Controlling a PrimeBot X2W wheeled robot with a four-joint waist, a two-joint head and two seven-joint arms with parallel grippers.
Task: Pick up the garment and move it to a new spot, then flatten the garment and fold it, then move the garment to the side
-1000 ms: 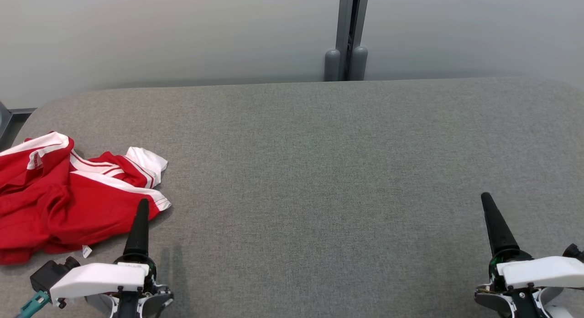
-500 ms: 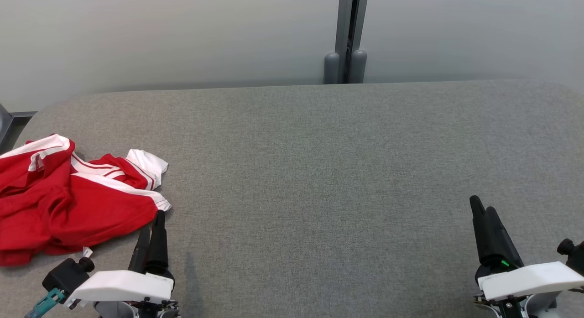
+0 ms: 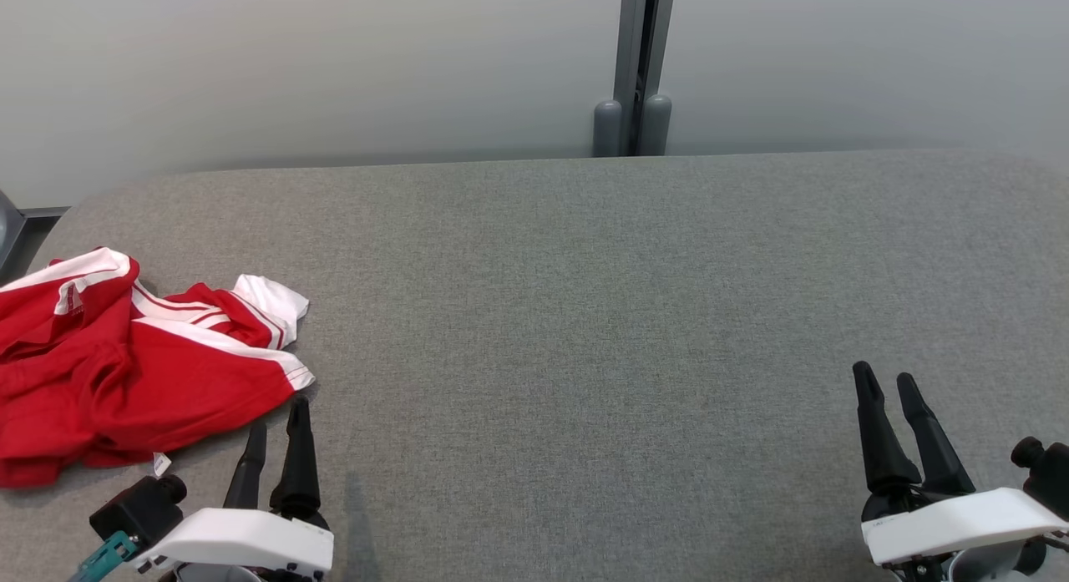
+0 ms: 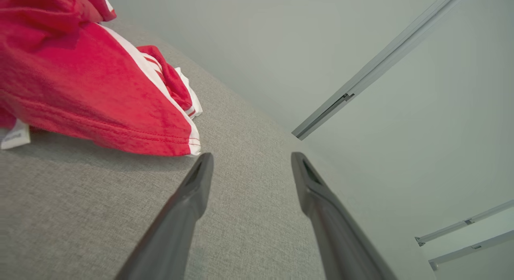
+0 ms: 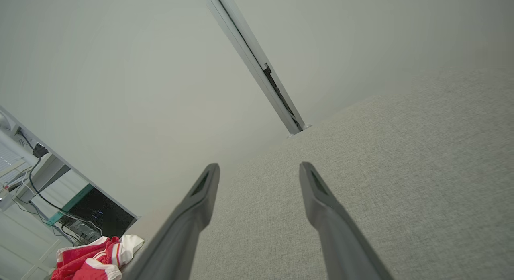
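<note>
My left gripper draws back toward my base next, open and empty, since the red cloth (image 3: 301, 377) (image 4: 193, 146) already lies off to the left side of the table.
The garment (image 3: 125, 373) lies crumpled at the far left of the grey table (image 3: 585, 315): red cloth with white stripes and a white sleeve, its lettering hidden in the folds. A small white tag sticks out at its near edge. My left gripper (image 3: 278, 415) stands open just right of and below the garment's hem, touching nothing. In the left wrist view the garment (image 4: 92, 91) lies up and left of that gripper (image 4: 252, 156). My right gripper (image 3: 883, 375) is open at the lower right, far from the cloth. In the right wrist view the garment (image 5: 92, 260) shows small beyond that gripper (image 5: 259, 165).
A pale wall runs behind the table, with a grey post (image 3: 632, 64) at its middle. The table's back edge curves down at the left corner. A desk with cables and a dark box (image 5: 96, 211) stands beyond the table's left end.
Both grippers have turned at the wrist, so their two fingers now show apart, and have drawn back toward the near edge. The left one has shifted slightly right. The garment has not moved.
</note>
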